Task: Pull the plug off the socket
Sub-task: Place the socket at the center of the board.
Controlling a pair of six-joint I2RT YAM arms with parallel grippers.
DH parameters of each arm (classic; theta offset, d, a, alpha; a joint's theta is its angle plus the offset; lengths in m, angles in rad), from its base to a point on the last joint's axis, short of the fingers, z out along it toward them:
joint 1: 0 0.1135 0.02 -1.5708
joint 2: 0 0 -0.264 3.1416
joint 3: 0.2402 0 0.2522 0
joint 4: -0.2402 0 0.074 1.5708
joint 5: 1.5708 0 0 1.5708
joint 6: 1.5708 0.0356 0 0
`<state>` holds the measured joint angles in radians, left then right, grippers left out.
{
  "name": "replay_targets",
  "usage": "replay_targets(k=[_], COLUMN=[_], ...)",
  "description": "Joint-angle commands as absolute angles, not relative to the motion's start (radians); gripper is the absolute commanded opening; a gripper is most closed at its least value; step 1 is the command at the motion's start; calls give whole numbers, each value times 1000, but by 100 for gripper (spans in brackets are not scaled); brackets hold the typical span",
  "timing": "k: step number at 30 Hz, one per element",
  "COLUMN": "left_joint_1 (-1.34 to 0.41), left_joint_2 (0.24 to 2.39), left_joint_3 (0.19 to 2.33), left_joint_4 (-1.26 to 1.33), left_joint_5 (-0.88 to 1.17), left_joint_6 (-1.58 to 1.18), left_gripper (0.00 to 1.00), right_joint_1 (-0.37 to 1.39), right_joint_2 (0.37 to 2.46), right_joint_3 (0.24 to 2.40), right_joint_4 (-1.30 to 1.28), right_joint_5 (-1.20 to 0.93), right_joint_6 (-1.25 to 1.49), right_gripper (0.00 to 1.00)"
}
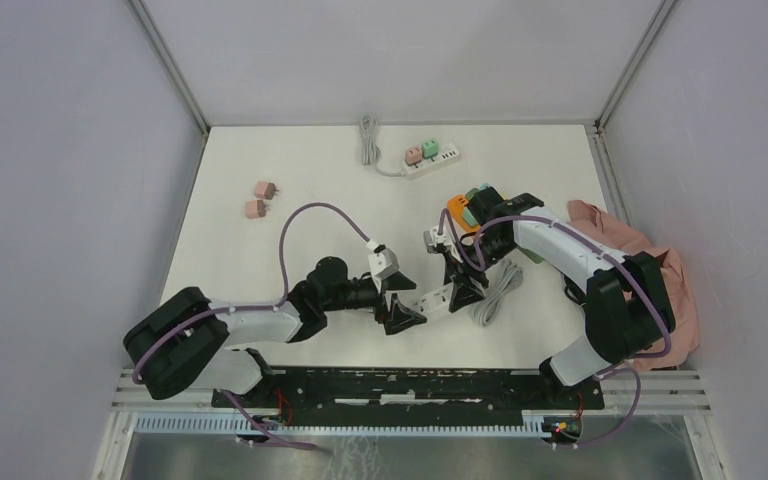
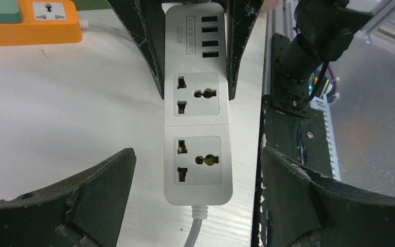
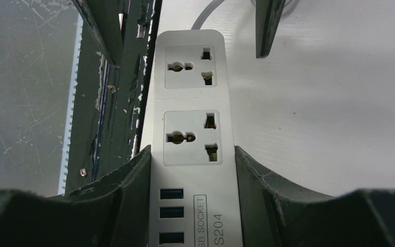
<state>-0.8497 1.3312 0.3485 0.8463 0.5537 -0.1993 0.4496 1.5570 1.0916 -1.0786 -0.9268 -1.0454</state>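
Observation:
The left gripper's fingers are beside the cord-end outlet and stop short of the seam between the outlets, so the left gripper should first lower about 3 cm and move about 2 cm to the right, toward that seam, and then close on the power strip.
A white socket strip (image 1: 432, 300) (image 2: 198, 128) (image 3: 193, 139) is held in the air near the table's front edge, beside the black base rail. Both of its outlets are empty and no plug sits in it. My right gripper (image 1: 463, 290) (image 3: 191, 152) is shut on the strip's USB end, its fingers (image 2: 149, 41) pressing both long sides. My left gripper (image 1: 400, 315) (image 2: 196, 152) stands open, straddling the cord end with a gap on each side. Two loose pink plugs (image 1: 260, 198) lie far left on the table.
A second white strip (image 1: 430, 162) at the back carries a pink and a green plug. An orange strip (image 1: 457, 208) (image 2: 31, 25) with a green plug lies by the right arm. The coiled grey cord (image 1: 500, 290) and a pink cloth (image 1: 660, 270) are at the right.

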Motion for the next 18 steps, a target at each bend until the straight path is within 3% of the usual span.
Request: replay_targets(k=[1,8,14,16,18], left_joint_1=[-892,-926,-930,-930,-928], left_joint_2=[1371,1432,1477,1487,1498], left_joint_3=[426,492,532,544,559], left_joint_4=[766,697,656,647,628], left_joint_5=[487,486,481,486,493], left_joint_6=[-89,-63,-58,-59,-59], left_gripper=[97,95,84,73,49], right_joint_1=[447,448,448,447,447], right_joint_2=[1549,1549,1549,1549,1549], right_joint_3=[1133,1134,1133,1133,1134], right_joint_4=[-1108,-1112,-1114,-1115,-1114], right_joint_5=[-995,-996,-999,-999,-999], right_joint_6=[-1061,-1063,-1067,-1068,-1067], right_gripper=[4,4,4,4,4])
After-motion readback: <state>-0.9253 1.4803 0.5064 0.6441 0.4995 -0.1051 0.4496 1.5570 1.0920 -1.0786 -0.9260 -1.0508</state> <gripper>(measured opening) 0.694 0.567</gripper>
